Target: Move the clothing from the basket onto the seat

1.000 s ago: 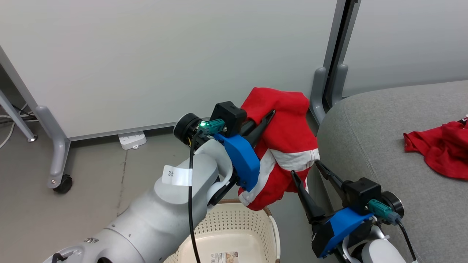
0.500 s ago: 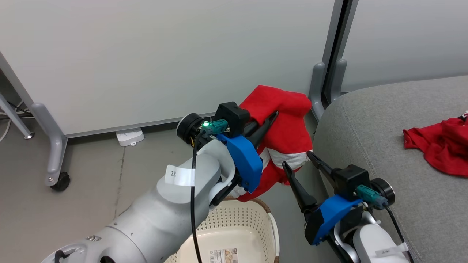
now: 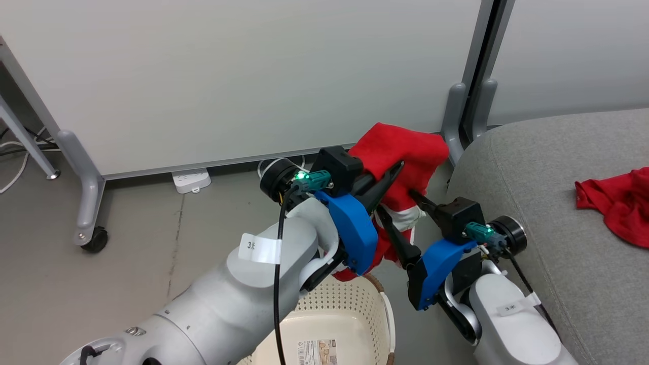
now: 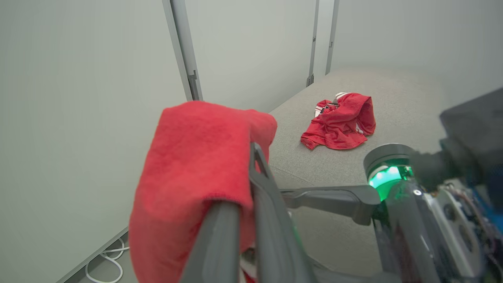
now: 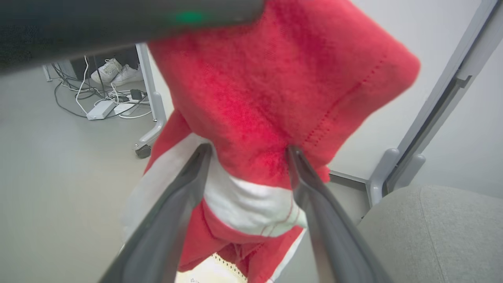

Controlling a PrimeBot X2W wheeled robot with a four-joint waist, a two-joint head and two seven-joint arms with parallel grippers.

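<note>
The robot needs to carry the garment onto the seat (image 3: 553,158), so next its right gripper will grab the garment by its white striped band (image 3: 402,218).
My left gripper (image 3: 398,168) is shut on a red garment (image 3: 405,148) with white stripes and holds it in the air above the cream basket (image 3: 355,309). In the left wrist view the cloth (image 4: 196,157) drapes over my shut fingers (image 4: 259,184). My right gripper (image 3: 399,204) is open, its two fingers standing either side of the garment's hanging lower part (image 5: 255,204). A second red garment (image 3: 616,203) lies crumpled on the grey sofa (image 3: 537,162), and it appears again in the left wrist view (image 4: 340,124).
White partition panels (image 3: 253,76) on grey legs with a castor (image 3: 94,238) stand behind. A power strip (image 3: 191,181) lies on the floor by the panel. Cables and a pair of shoes (image 5: 114,72) sit farther off. The sofa's rounded corner (image 5: 432,228) is just right of the grippers.
My right gripper has moved left toward the hanging garment, so its open fingers now straddle the cloth. The left gripper still holds the garment. The head camera has shifted a little.
</note>
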